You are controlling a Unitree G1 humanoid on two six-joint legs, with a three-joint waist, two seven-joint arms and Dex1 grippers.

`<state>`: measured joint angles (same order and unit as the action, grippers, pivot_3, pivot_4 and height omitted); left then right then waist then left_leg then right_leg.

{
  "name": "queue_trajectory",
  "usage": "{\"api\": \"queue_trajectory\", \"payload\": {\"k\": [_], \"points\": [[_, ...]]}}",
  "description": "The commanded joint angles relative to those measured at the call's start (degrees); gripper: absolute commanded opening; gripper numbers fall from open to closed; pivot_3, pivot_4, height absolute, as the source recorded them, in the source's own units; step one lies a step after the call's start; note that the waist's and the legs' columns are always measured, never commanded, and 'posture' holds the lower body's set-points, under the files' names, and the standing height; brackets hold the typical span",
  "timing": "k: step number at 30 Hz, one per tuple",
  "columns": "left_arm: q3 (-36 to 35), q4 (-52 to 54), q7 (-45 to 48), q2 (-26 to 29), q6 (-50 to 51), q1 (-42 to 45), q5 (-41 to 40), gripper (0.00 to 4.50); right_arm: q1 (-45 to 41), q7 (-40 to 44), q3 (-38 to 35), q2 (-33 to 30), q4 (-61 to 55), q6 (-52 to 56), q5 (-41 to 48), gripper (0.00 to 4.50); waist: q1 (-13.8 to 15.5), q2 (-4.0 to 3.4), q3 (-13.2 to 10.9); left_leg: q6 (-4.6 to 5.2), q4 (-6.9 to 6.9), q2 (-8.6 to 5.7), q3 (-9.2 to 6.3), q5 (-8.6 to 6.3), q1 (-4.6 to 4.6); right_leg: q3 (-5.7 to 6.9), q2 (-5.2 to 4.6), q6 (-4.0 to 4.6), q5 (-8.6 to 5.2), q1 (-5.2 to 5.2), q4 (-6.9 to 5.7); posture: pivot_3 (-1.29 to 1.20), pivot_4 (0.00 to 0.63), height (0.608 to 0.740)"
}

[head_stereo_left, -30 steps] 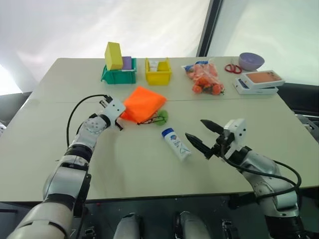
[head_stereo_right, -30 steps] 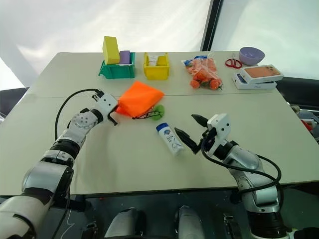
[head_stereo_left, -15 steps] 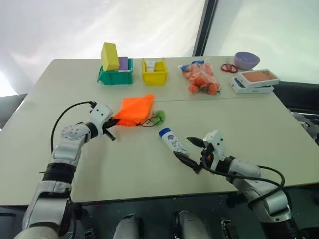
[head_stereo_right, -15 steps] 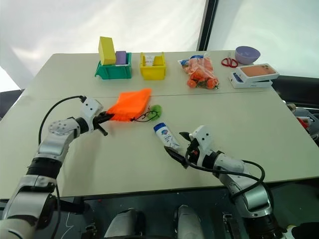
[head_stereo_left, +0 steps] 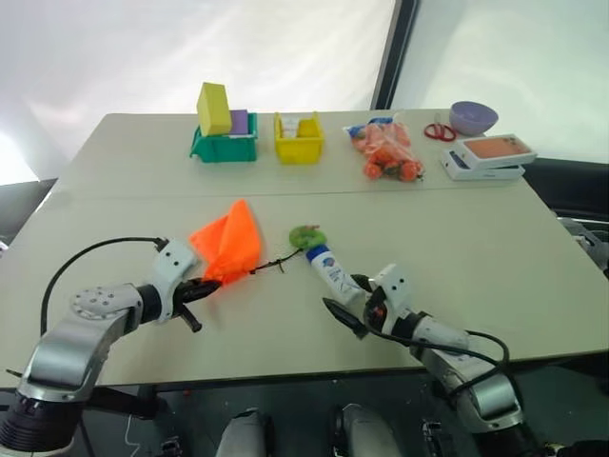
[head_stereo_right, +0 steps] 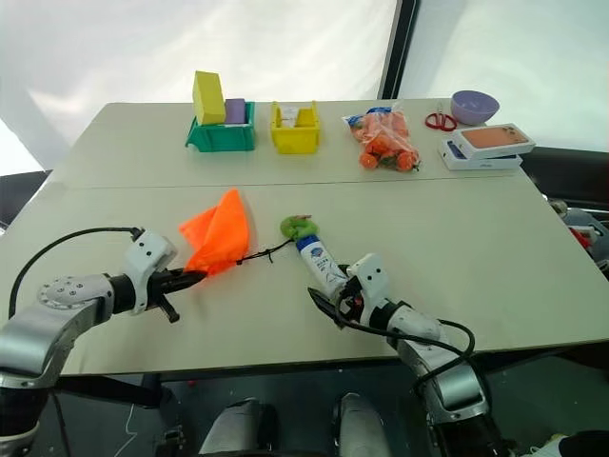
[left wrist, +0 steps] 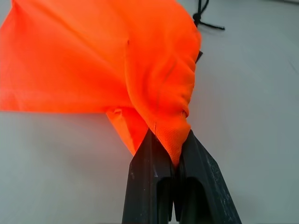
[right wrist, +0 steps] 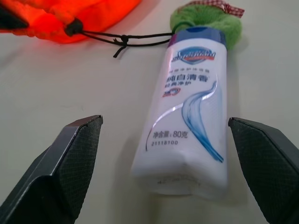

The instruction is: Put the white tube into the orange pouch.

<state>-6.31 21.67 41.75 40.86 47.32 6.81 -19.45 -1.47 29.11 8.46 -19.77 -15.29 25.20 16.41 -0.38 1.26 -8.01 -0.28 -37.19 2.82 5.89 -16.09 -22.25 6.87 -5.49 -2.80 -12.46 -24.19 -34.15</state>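
Note:
The green round tag (head_stereo_left: 306, 237) crowds the blue cap, so the robot's right gripper should next grab the white tube by its flat end (head_stereo_left: 346, 291).
The white tube (right wrist: 189, 112) lies flat on the table, its blue cap against the green round tag (right wrist: 205, 18). My right gripper (right wrist: 168, 154) is open, one finger on each side of the tube's flat end, neither touching it; it sits low at the near side of the table (head_stereo_left: 347, 298). The orange pouch (head_stereo_left: 228, 249) stands bunched up left of the tube, its black cord running to the tag. At the pouch's lower corner my left gripper (left wrist: 169, 140) is shut on a fold of fabric.
Along the far edge stand a green bin (head_stereo_left: 224, 145) with a yellow block, a yellow bin (head_stereo_left: 299, 140), a clear bag of orange items (head_stereo_left: 385, 152), red scissors (head_stereo_left: 440, 130), a purple bowl (head_stereo_left: 473, 116) and stacked phone boxes (head_stereo_left: 488, 157).
My left gripper has pulled the pouch back toward the near edge, bunching it upright and dragging the green tag along. The right gripper has sunk and closed in on the tube's end.

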Motion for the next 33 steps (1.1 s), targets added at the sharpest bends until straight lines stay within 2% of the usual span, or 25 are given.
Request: {"api": "queue_trajectory", "payload": {"k": [1, 6, 9, 12, 18, 25, 29, 33], "points": [[-2.30, 0.64, -2.51, -1.44, 0.66, 1.90, -1.44, 0.06, -1.04, -0.46, -0.34, 0.75, 0.54, -2.47, -1.17, 4.50, -0.03, 0.01, 0.00, 0.00, 0.00, 0.00, 0.00, 0.00, -0.01, 0.00, 0.00, 0.02, 0.02, 0.04, 0.00, 0.00, 0.150, 0.740], [-2.21, -2.75, -3.41, -3.67, -1.72, 3.56, -2.37, 0.06, -1.29, -0.98, -0.75, 1.68, 2.17, -3.99, -1.94, 4.50, -0.16, 0.02, 0.02, -0.01, 0.02, 0.00, 0.00, 0.01, 0.00, 0.00, 0.03, 0.05, 0.06, 0.04, -0.03, 0.00, 0.150, 0.740], [-2.44, -4.95, -3.64, -5.34, -2.68, 4.62, -3.38, 0.00, -1.35, -1.18, -0.76, 2.18, 2.46, -4.50, -2.12, 3.67, -0.20, 0.01, 0.02, -0.01, 0.02, 0.01, 0.00, 0.01, 0.00, 0.00, 0.05, 0.04, 0.06, 0.04, -0.05, 0.00, 0.150, 0.740], [-2.80, -6.65, -3.23, -6.67, -3.08, 5.17, -4.72, 0.00, -1.14, -1.46, -0.44, 2.63, 2.04, -4.99, -2.77, 2.25, -0.20, 0.03, 0.03, -0.02, 0.01, 0.01, 0.00, 0.01, 0.00, 0.00, 0.05, 0.04, 0.06, 0.04, -0.06, 0.00, 0.150, 0.740], [-2.21, -9.26, -1.83, -6.62, -4.34, 5.06, -5.47, 0.00, -1.20, -0.31, -0.23, 2.27, 0.45, -6.51, -3.17, 2.25, -0.20, 0.01, 0.02, -0.02, 0.01, 0.01, 0.01, 0.02, 0.01, -0.01, 0.04, 0.05, 0.06, 0.04, -0.06, 0.00, 0.150, 0.740], [-3.28, -11.66, 0.24, -5.84, -2.75, 7.20, -8.96, 0.00, -4.28, 10.83, 5.23, -0.62, -6.45, -1.84, 2.40, 2.25, -0.27, 0.03, 0.03, -0.02, 0.01, 0.01, 0.00, 0.02, 0.01, -0.01, 0.05, 0.04, 0.06, 0.04, -0.07, 0.00, 0.150, 0.740], [-3.12, -12.24, 1.01, -5.11, -1.92, 8.37, -9.89, 0.00, -7.88, 13.86, 9.25, 0.17, -4.53, 0.88, 2.81, 2.25, -0.24, 0.04, 0.03, -0.02, 0.00, 0.02, 0.00, 0.02, 0.03, -0.01, 0.05, 0.06, 0.06, 0.04, -0.09, 0.00, 0.150, 0.740], [-2.82, -11.28, 1.50, -4.34, -1.16, 8.62, -10.42, 0.00, -11.94, 12.73, 11.05, 3.95, 0.56, 0.86, 1.74, 2.25, -0.25, 0.04, 0.03, -0.02, 0.00, 0.01, 0.00, 0.02, 0.02, 0.00, 0.05, 0.05, 0.07, 0.04, -0.09, 0.00, 0.150, 0.740]]}}
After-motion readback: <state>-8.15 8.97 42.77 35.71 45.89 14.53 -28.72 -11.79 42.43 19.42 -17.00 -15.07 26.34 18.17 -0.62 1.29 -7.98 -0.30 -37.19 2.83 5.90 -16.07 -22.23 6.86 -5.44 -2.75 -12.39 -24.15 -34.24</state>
